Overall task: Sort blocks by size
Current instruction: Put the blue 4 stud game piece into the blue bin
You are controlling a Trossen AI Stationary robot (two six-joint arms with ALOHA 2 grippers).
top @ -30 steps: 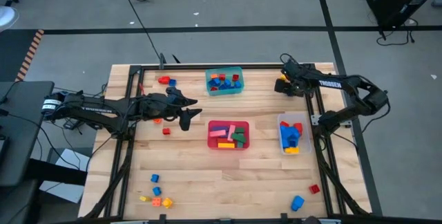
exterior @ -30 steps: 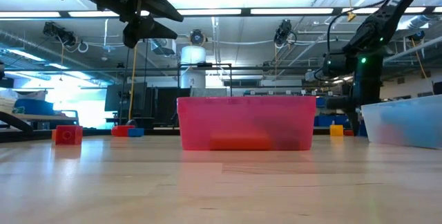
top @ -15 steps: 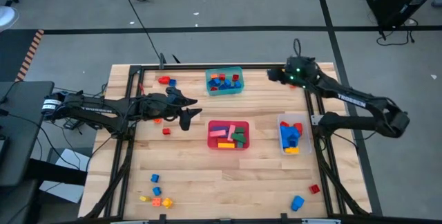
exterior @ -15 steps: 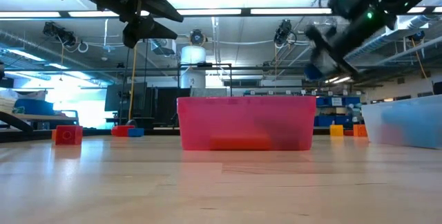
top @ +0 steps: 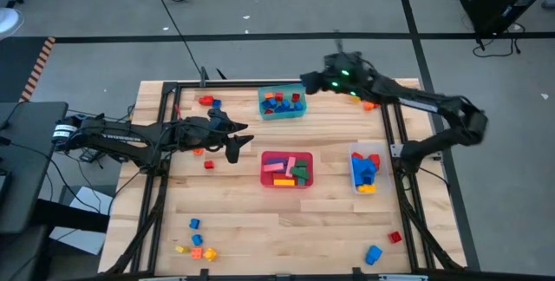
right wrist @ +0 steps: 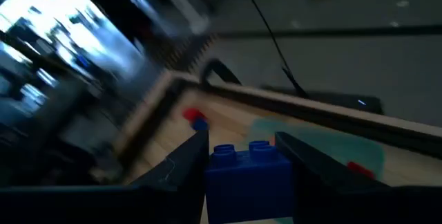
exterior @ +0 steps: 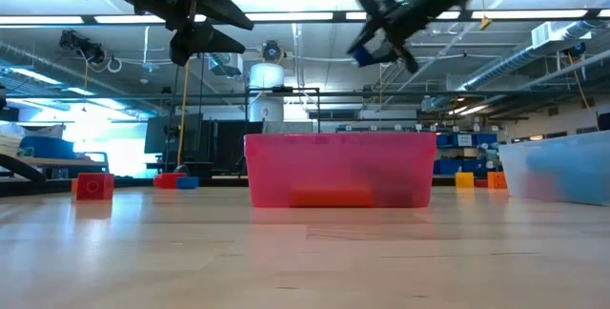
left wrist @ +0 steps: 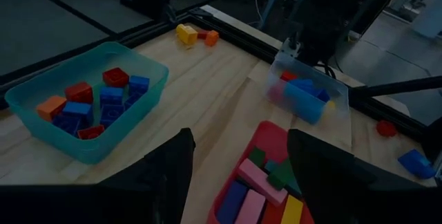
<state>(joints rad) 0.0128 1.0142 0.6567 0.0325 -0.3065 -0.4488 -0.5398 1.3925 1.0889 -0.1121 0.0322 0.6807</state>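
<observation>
My right gripper is holding the blue block (right wrist: 248, 182) high, short of the tub. It should lower the block about 16 cm and move it about 8 cm across to the teal tub (right wrist: 331, 148) first, because the block would miss if I opened now.
My right gripper (top: 310, 82) hangs high over the table's far edge, just right of the teal tub (top: 282, 114), shut on a blue block (right wrist: 243, 171), which also shows in the low view (exterior: 361, 56). My left gripper (top: 239, 141) stands open in the air left of the red tub (top: 309, 177), with nothing between its fingers (left wrist: 171, 175). The teal tub holds red, blue and orange blocks; the red tub holds longer bars; the clear tub (top: 375, 150) holds blue, red and yellow blocks. Loose blocks lie on the table. My right gripper pinches the blue block between its two fingers, one on each of two opposite side faces (right wrist: 211, 170). The block's four studs (right wrist: 239, 148) point up. It is lifted clear, high above the table.
Loose blocks (top: 209, 165) lie at the far left (top: 208, 101), near my left gripper, at the near left corner (top: 198, 246), the near right (top: 374, 253) and the far right by the frame (top: 370, 104). A dark metal frame (top: 161, 181) borders the table.
My right gripper has risen from the far right corner and swung along the far edge toward the teal tub, tipping from pointing steeply down to nearly level, with the blue block between its fingers.
</observation>
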